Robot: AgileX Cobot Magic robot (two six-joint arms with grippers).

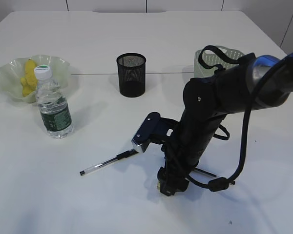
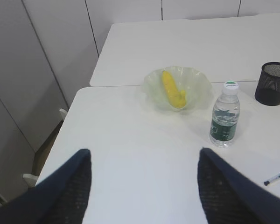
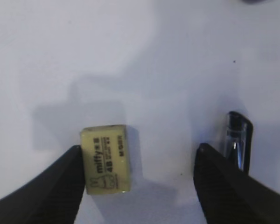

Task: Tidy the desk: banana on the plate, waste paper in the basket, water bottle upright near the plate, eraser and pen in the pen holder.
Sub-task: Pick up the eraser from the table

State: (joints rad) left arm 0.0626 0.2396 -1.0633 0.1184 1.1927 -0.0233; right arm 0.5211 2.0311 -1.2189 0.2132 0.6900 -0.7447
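Note:
My right gripper should grip the eraser by its long sides next, and then it will drop it into the pen holder (image 1: 131,74).
The banana (image 1: 28,75) lies in the pale green plate (image 1: 5,78) at the far left of the desk (image 1: 136,39). The water bottle (image 1: 53,105) stands upright just in front of the plate. The black mesh pen holder (image 1: 131,74) stands mid-desk. A pen (image 1: 107,162) lies left of my right arm (image 1: 200,126). My right gripper (image 3: 139,147) is open, low over the desk, straddling the pale yellow eraser (image 3: 106,158), which touches the left finger. A second pen (image 3: 238,140) lies just outside the right finger. My left gripper (image 2: 143,151) hangs open and empty. The waste paper is out of view.
The sage-green basket (image 1: 219,58) stands at the back right, partly hidden behind my right arm. The desk's left edge (image 2: 70,107) drops off beside the left gripper. A seam (image 1: 97,73) crosses the tabletop behind the pen holder.

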